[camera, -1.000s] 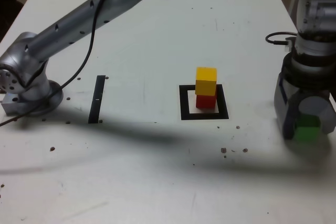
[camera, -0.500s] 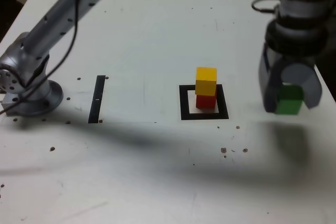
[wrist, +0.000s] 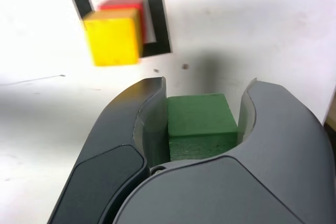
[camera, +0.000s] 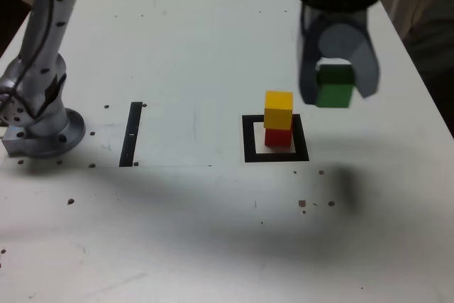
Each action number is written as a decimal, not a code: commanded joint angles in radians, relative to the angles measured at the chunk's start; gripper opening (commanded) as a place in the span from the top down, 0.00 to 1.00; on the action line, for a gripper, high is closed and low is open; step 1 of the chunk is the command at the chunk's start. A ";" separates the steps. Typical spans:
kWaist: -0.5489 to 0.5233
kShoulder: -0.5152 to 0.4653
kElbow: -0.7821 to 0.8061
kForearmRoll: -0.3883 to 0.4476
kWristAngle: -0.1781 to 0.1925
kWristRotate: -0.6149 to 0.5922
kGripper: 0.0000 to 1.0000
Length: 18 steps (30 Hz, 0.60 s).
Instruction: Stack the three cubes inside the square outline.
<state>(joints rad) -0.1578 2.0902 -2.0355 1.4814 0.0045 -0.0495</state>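
My gripper should keep hold of the green cube [camera: 333,86] until it has moved about 7 cm across, over the yellow cube [camera: 279,109], and about 4 cm down. The green cube's base now hangs off to the yellow cube's side, over the table, so it's too early to let go.
Inside the square outline [camera: 248,141] a yellow cube [camera: 279,109] rests on a red cube [camera: 278,137]. My gripper [camera: 335,89] hangs in the air to the exterior view's right of that stack and higher than it. It is shut on the green cube [camera: 333,86], which is clear of the table. The wrist view shows the green cube [wrist: 200,124] clamped between both fingers [wrist: 147,129], with the yellow cube [wrist: 113,38], the red cube [wrist: 122,4] and the square outline [wrist: 157,24] beyond them.
A thin black strip [camera: 132,133] lies on the white table [camera: 213,232] to the exterior view's left of the outline. The arm's grey base [camera: 39,129] stands at the table's left edge. Small dark specks dot the table's front.
My gripper has lifted the green cube and carried it from the table's right front up and toward the stack. The yellow and red cubes have not moved.
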 commanded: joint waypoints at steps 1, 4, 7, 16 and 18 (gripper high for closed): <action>0.010 -0.033 0.029 -0.002 -0.005 0.018 0.78; 0.023 -0.067 0.069 -0.004 -0.007 0.042 0.78; 0.037 -0.099 0.105 -0.008 -0.004 0.070 0.78; 0.085 -0.143 0.205 -0.037 0.005 0.138 0.78; 0.098 -0.146 0.233 -0.053 0.005 0.148 0.78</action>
<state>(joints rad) -0.0653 1.9530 -1.8121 1.4366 0.0075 0.0943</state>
